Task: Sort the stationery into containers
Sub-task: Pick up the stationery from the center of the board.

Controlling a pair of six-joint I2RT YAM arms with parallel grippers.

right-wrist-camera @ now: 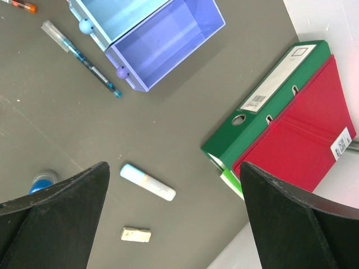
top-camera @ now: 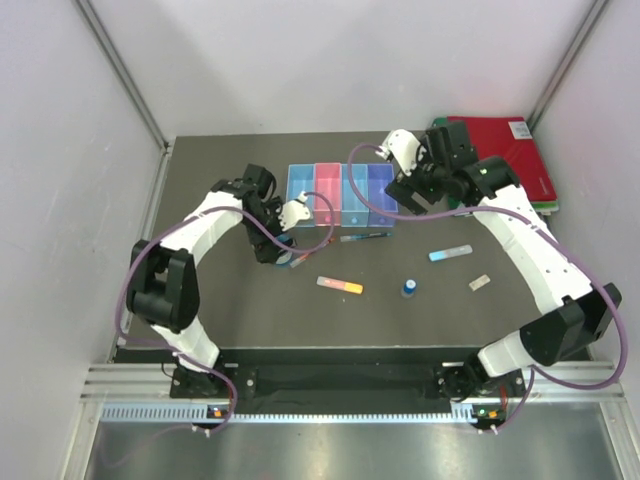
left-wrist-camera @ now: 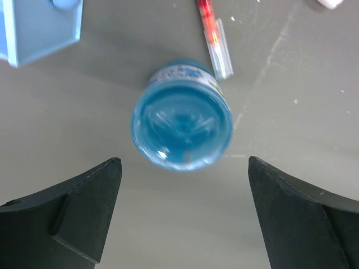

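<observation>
I should next grab the round blue jar with my left gripper by the sides of its teal end (left-wrist-camera: 183, 126), so its labelled part stays free for my right gripper.
A round blue jar (left-wrist-camera: 182, 120) stands on the dark table, ahead of and between my left gripper's (left-wrist-camera: 184, 166) open, empty fingers; a red pen (left-wrist-camera: 209, 25) lies just beyond it. In the top view this gripper (top-camera: 282, 250) hangs left of the row of four bins (top-camera: 340, 190). My right gripper (right-wrist-camera: 174, 167) is open and empty, high above the table by the purple bin (right-wrist-camera: 168, 39). Under it lie a dark pen (right-wrist-camera: 84, 59), a light blue bar (right-wrist-camera: 147, 182), a pale eraser (right-wrist-camera: 136, 234) and a blue-capped bottle (right-wrist-camera: 44, 180). A pink-orange bar (top-camera: 340, 286) lies mid-table.
Green (right-wrist-camera: 269, 112) and red (right-wrist-camera: 303, 134) binders lie stacked at the back right corner (top-camera: 510, 155). White walls close in the table on three sides. A light blue bin corner (left-wrist-camera: 39, 28) shows at the upper left of the left wrist view.
</observation>
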